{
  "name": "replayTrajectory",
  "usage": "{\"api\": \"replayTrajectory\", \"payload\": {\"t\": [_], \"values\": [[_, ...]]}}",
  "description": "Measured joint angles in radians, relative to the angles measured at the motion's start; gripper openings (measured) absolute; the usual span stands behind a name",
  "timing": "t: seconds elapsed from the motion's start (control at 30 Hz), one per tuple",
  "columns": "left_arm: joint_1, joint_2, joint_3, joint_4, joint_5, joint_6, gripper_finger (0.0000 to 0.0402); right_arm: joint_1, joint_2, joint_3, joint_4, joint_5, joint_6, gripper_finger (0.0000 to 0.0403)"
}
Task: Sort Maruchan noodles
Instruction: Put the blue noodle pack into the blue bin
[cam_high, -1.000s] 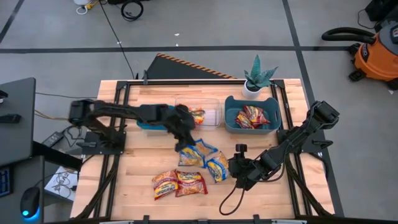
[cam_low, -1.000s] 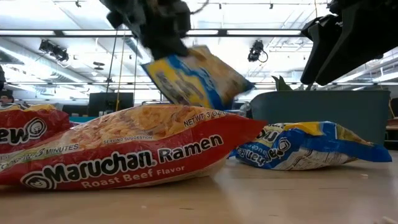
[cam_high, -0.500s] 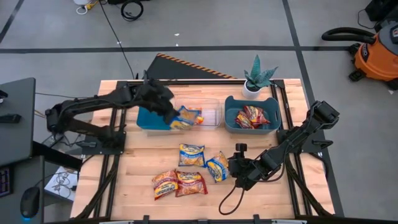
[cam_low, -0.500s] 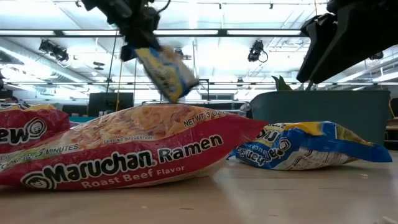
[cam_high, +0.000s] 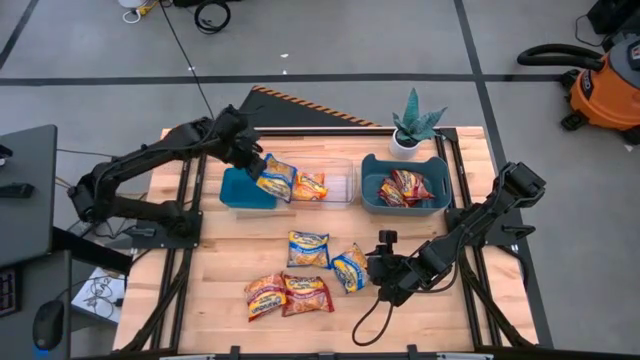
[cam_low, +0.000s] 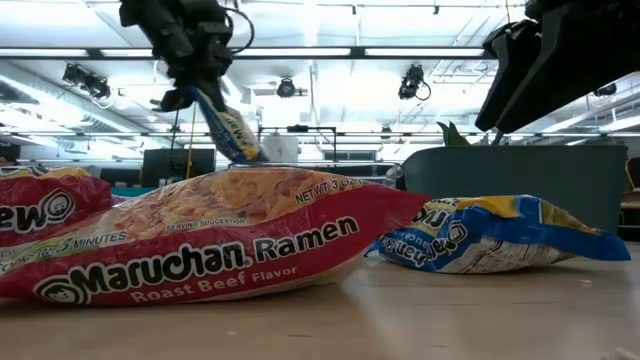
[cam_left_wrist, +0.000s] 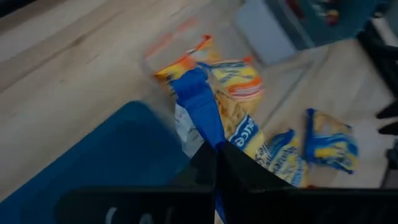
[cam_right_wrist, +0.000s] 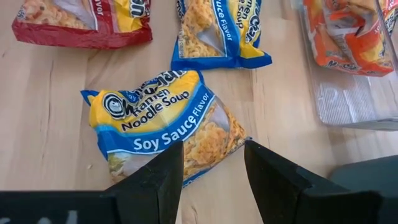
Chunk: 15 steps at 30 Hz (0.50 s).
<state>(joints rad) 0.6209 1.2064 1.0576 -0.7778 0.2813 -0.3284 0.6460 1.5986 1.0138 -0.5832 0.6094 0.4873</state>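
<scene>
My left gripper holds the packet and should keep hold of it until it has moved about 6 cm across, over the nearer teal bin (cam_high: 243, 191), and about 11 cm down, because the packet's lower end (cam_high: 280, 187) hangs over the clear bin. It's too early to let go.
My left gripper (cam_high: 254, 163) is shut on a blue-and-yellow noodle packet (cam_high: 276, 179), high over the join between the left teal bin (cam_high: 238, 192) and the clear bin (cam_high: 335, 184). An orange packet (cam_high: 309, 186) lies in the clear bin, and red packets (cam_high: 403, 187) lie in the right teal bin (cam_high: 372, 196). Flat on the table lie two blue-and-yellow packets (cam_high: 308, 248) (cam_high: 350, 267) and two red ones (cam_high: 309, 293). My right gripper (cam_right_wrist: 211, 168) is open, low over the table just short of the Soy Sauce packet (cam_right_wrist: 163, 126). My left gripper pinches the blue-and-yellow packet by its blue sealed end (cam_left_wrist: 200, 118) between the two shut fingers, coming from above. The packet is lifted clear and hangs tilted below the fingers (cam_low: 226, 125), over the bins.
A potted plant (cam_high: 413, 124) stands at the table's far edge behind the right teal bin. The red Roast Beef packet (cam_low: 200, 245) fills the near foreground of the low view. Bare wood lies left of the loose packets and along the near edge.
My left gripper has carried the blue-and-yellow packet up from the table's middle toward the far left, and it now hangs over the teal and clear bins. The packet has swung from lying broad to hanging edge-down. The right arm has kept still.
</scene>
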Motion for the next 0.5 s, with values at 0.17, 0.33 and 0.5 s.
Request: {"api": "replayTrajectory", "payload": {"t": [0.17, 0.33, 0.5], "values": [[0.065, -0.009, 0.0, -0.092, -0.032, 0.049, 0.0007, 0.0, 0.0, 0.0, 0.003, -0.001, 0.01, 0.0175], [0.118, -0.018, -0.002, -0.211, -0.101, 0.085, 0.0007, 0.0, 0.0, 0.0, 0.008, -0.005, 0.01, 0.0175], [0.128, -0.018, -0.092, -0.215, -0.103, 0.098, 0.0007, 0.0, 0.0, 0.0, 0.012, -0.007, 0.01, 0.0175]]}}
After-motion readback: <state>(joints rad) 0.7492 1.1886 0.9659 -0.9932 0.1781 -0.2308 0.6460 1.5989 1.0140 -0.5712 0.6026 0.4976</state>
